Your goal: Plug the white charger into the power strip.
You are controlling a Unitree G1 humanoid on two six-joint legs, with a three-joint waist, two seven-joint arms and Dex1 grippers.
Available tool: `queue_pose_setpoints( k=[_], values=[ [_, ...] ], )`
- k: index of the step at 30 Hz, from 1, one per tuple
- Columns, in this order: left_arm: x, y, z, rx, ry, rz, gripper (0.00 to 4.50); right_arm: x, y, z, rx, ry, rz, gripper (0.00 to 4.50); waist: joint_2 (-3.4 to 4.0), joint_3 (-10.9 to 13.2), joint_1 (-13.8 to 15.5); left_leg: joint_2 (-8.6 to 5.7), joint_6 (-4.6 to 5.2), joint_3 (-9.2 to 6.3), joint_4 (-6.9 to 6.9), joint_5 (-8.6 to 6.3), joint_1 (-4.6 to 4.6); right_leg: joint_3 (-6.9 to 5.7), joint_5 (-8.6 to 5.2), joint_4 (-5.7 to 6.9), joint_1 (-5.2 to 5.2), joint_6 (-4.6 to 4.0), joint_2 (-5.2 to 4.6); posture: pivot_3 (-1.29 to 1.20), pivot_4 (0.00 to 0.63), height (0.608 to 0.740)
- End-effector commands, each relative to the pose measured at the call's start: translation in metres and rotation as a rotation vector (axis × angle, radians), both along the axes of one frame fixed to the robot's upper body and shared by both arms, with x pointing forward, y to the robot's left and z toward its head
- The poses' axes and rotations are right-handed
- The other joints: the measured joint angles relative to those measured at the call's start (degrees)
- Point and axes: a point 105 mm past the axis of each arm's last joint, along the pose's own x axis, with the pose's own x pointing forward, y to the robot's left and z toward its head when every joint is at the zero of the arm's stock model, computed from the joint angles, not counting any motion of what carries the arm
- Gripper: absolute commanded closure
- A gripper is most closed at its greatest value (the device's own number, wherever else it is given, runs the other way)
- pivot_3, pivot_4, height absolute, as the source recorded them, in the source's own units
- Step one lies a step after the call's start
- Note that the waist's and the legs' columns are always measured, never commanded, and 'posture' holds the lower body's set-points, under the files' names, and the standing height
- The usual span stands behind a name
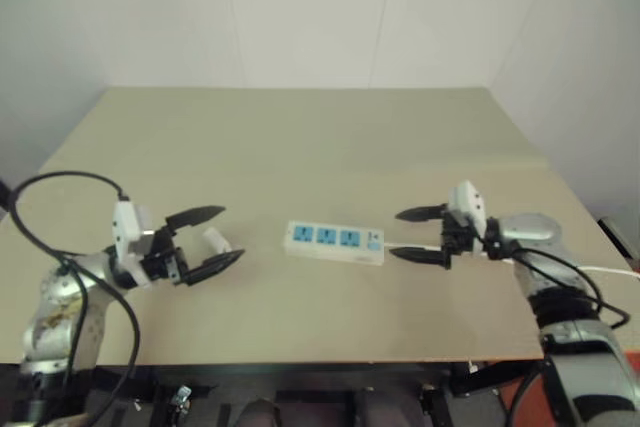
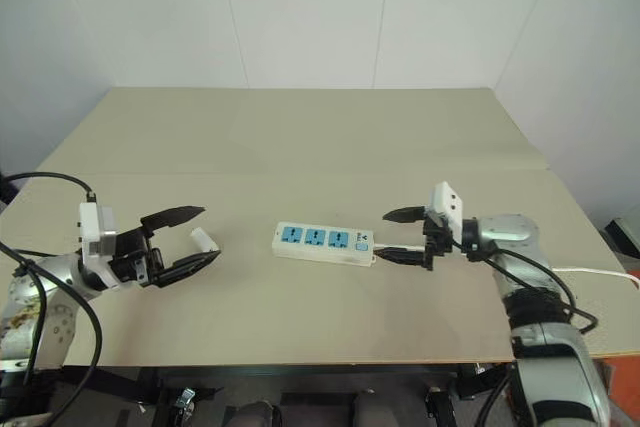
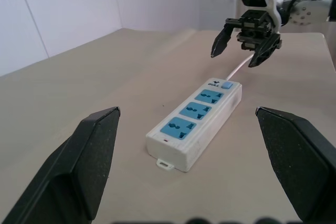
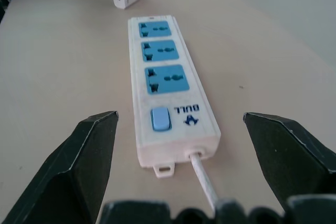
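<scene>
The power strip is narrow across, so the robot's right gripper needs to grab the power strip [image 1: 335,243] by its long sides [image 1: 374,245] next, beside the switch.
The power strip [image 1: 335,243] lies flat at mid-table, a white bar with three blue sockets and a blue switch [image 4: 160,118] at its right end. The white charger [image 1: 216,240] rests on the table just past the strip's left end. It shows between the spread fingers of my left gripper [image 1: 231,234], and nothing grips it. My right gripper [image 1: 395,234] hovers open at the switch end, pointing left along the strip, with the thin white cord [image 4: 203,178] running between its fingers. Across the strip, the left wrist view shows the right gripper [image 3: 233,59] facing it.
The beige table [image 1: 300,137] stretches wide behind the strip, and white walls stand beyond its far edge. Its front edge [image 1: 300,360] runs close below both arms. A black cable [image 1: 40,237] loops off my left arm, and the strip's cord trails off the right side [image 1: 612,269].
</scene>
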Motion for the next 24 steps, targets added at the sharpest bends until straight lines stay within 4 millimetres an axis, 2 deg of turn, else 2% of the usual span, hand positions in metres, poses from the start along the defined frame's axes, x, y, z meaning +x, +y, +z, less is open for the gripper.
queue_pose_setpoints(
  k=[1,9,24],
  values=[
    [-0.007,0.004,0.014,0.0,-0.045,0.012,0.0,0.005,0.011,0.002,0.006,-0.035,0.041,0.02,0.01,0.01,-0.02,0.01,0.0,0.0,0.0,0.0,0.01,0.0,0.0,0.01,0.0,-0.01,0.0,0.0,0.15,0.74],
    [-0.013,0.006,0.013,0.007,-0.027,0.026,0.0,0.013,0.029,-0.011,0.027,-0.024,0.066,0.02,0.05,0.04,0.0,-0.01,0.0,0.0,0.0,0.0,0.02,0.0,0.03,0.03,0.0,-0.05,-0.01,0.0,0.15,0.74],
    [-0.017,0.008,0.015,0.028,-0.013,0.019,0.0,0.013,0.031,-0.026,0.033,0.019,0.072,0.02,0.07,0.06,-0.07,0.01,0.0,0.0,0.0,0.0,0.05,0.0,0.03,0.04,0.0,-0.07,0.01,0.0,0.15,0.74]
  ],
)
